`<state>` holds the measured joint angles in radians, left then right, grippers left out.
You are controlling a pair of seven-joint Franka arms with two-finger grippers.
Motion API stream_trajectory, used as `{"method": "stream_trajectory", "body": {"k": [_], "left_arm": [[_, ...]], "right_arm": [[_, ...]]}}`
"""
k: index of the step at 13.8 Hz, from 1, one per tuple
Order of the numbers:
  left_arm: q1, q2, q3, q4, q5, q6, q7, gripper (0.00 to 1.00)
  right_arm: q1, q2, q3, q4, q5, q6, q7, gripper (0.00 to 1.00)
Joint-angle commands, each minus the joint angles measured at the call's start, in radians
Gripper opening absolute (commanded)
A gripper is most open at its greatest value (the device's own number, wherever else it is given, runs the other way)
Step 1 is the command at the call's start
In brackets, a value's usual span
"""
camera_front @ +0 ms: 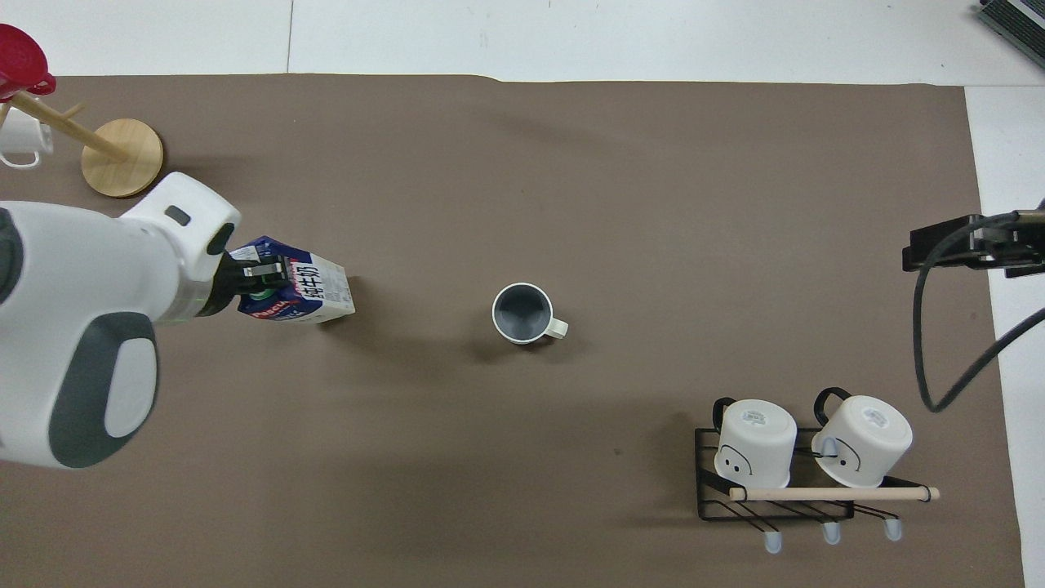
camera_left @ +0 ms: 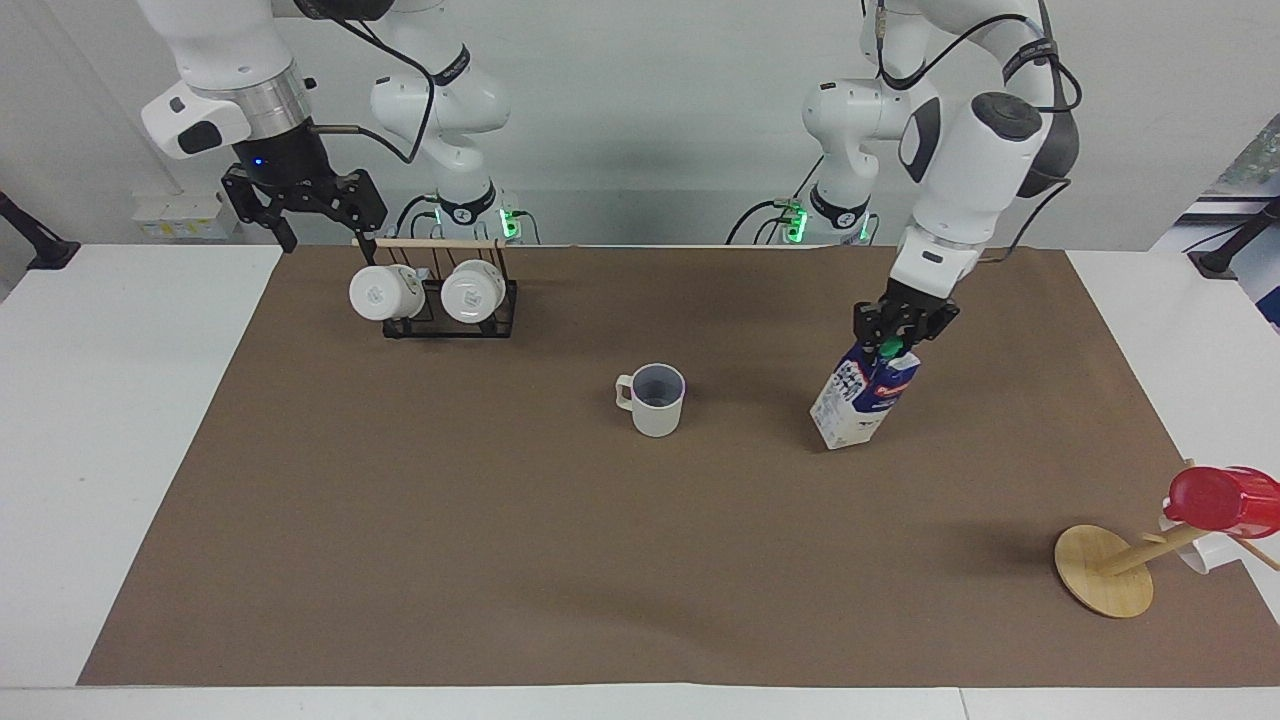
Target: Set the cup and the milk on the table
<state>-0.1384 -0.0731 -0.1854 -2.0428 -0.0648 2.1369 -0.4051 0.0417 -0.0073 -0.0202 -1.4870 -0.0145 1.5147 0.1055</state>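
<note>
The milk's tilted lower edge (camera_front: 347, 298) hangs above the brown paper (camera_front: 399, 336), so it's too early to let go. The milk should stay in my closed left gripper while I move it about 11 cm across, toward the mug with the gray inside, and lower it about 2 cm until it touches the paper.
The cup (camera_left: 655, 400), pale grey-beige with a blue-grey inside, stands upright on the brown paper sheet (camera_left: 500, 560) in the middle of the white table (camera_left: 120, 420); it also shows in the overhead view (camera_front: 522, 313). My left gripper (camera_left: 897, 338) is shut on the top of the milk (camera_left: 862, 402), by its green cap. The carton hangs tilted, with its lower edge close to the paper, beside the cup toward the left arm's end (camera_front: 306, 284). I cannot tell whether it touches the paper. My right gripper (camera_left: 328, 236) is open and empty, and waits raised by the mug rack.
A black wire rack (camera_left: 450, 318) with two white mugs and a wooden bar stands near the robots at the right arm's end. A round wooden disc with a peg (camera_left: 1103, 570) carries a glossy red cup (camera_left: 1222, 498) at the left arm's end, far from the robots.
</note>
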Motion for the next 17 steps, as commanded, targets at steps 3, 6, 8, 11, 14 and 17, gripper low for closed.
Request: {"method": "stream_trajectory", "body": {"k": [3,6,8,11,14,17], "left_arm": [[-0.145,0.003,0.014,0.023,0.008,0.002,-0.141,0.47],[-0.179,0.002,0.014,0.016,0.008,0.003,-0.172,0.47],[-0.19,0.01,0.014,0.006,0.008,0.003,-0.178,0.48],[-0.201,0.013,0.014,0.007,0.008,0.003,-0.179,0.48],[-0.217,0.026,0.015,-0.013,0.008,0.014,-0.181,0.48],[-0.217,0.029,0.015,-0.01,0.008,0.025,-0.19,0.57]], "right_arm": [[-0.016,-0.016,0.003,-0.022,0.004,0.022,-0.027,1.0],[-0.016,-0.016,0.005,-0.022,0.005,0.022,-0.03,1.0],[-0.016,-0.016,0.003,-0.022,0.007,0.022,-0.03,1.0],[-0.016,-0.016,0.002,-0.022,0.008,0.018,-0.024,1.0],[-0.017,-0.016,0.002,-0.022,0.01,0.019,-0.026,1.0],[-0.017,-0.016,0.002,-0.022,0.014,0.016,-0.026,1.0]]}}
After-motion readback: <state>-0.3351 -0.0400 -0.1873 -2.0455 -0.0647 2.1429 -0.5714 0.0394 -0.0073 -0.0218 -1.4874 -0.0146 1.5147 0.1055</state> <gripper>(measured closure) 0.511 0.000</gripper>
